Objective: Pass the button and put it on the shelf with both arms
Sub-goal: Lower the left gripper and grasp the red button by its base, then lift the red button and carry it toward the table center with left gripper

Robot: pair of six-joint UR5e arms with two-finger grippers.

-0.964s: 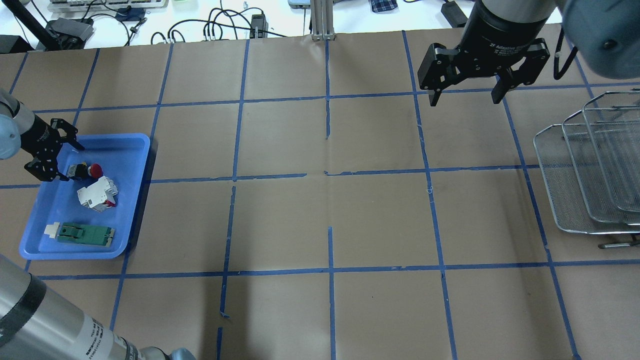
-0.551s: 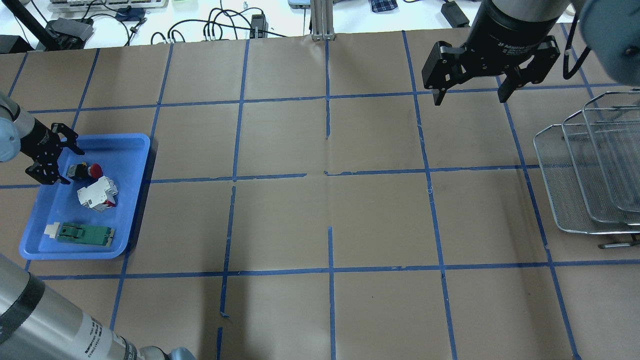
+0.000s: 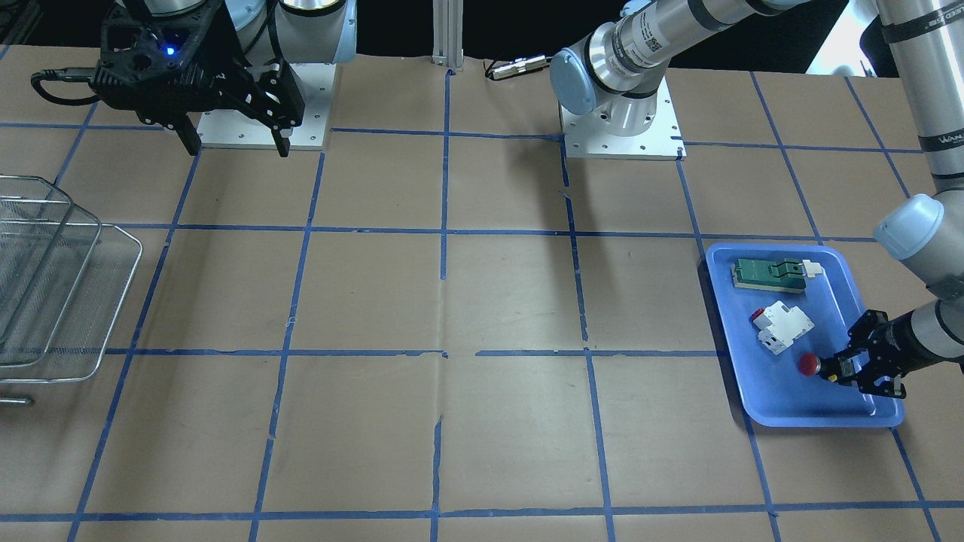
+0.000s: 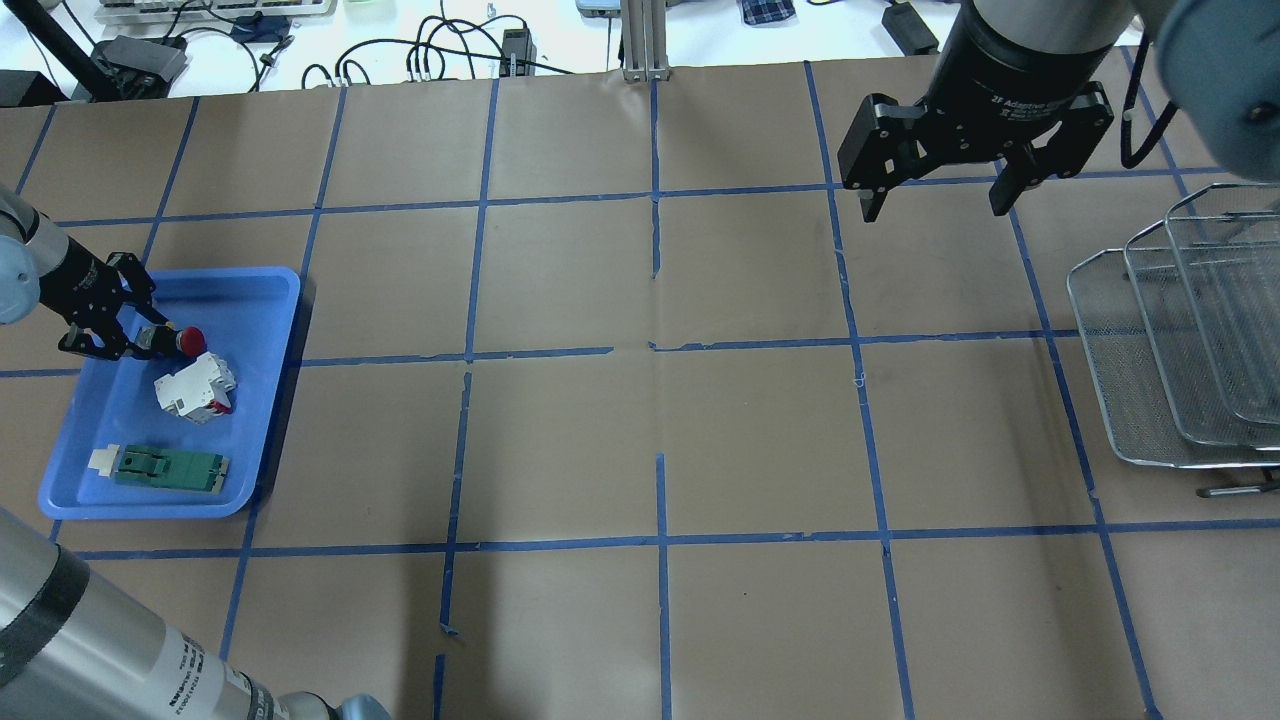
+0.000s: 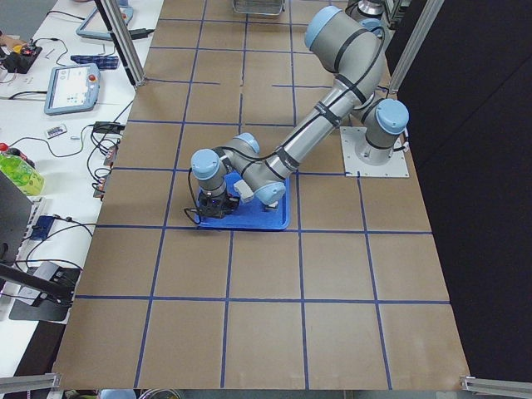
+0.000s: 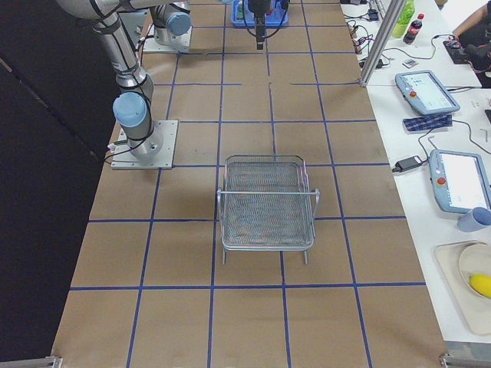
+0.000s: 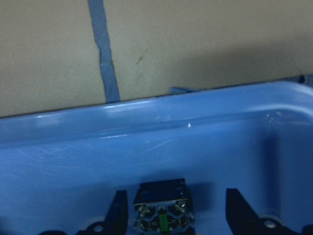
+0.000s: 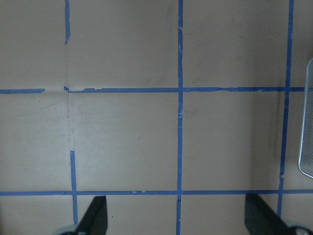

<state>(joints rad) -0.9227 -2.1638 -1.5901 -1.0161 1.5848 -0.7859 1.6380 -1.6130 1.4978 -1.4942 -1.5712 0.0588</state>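
The red cap of the button should stay free for the pass to my right gripper, so my left gripper should next grab the button by its black body [image 7: 161, 209].
The button [image 4: 183, 342] lies on its side in the blue tray [image 4: 255, 300], red cap pointing right; it also shows in the front view [image 3: 810, 365]. My left gripper [image 4: 128, 322] is low in the tray and open. Its fingers stand on either side of the button's black body [image 7: 161, 209], with a gap on the right side in the left wrist view. My right gripper [image 4: 935, 205] hangs open and empty above the far right of the table. The wire shelf [image 4: 1150, 400] stands at the right edge, also seen in the front view [image 3: 75, 301].
A white block with a red tab [image 4: 195, 390] lies just beside the button in the tray. A thick green block with a white end [image 4: 165, 467] lies at the tray's near end. The tray wall [image 7: 146, 137] rises just past the button. Brown paper with blue tape lines covers the table.
My left gripper has moved in over the button, and its fingers now straddle the black body and stand closer together. My right gripper has shifted slightly and stays open.
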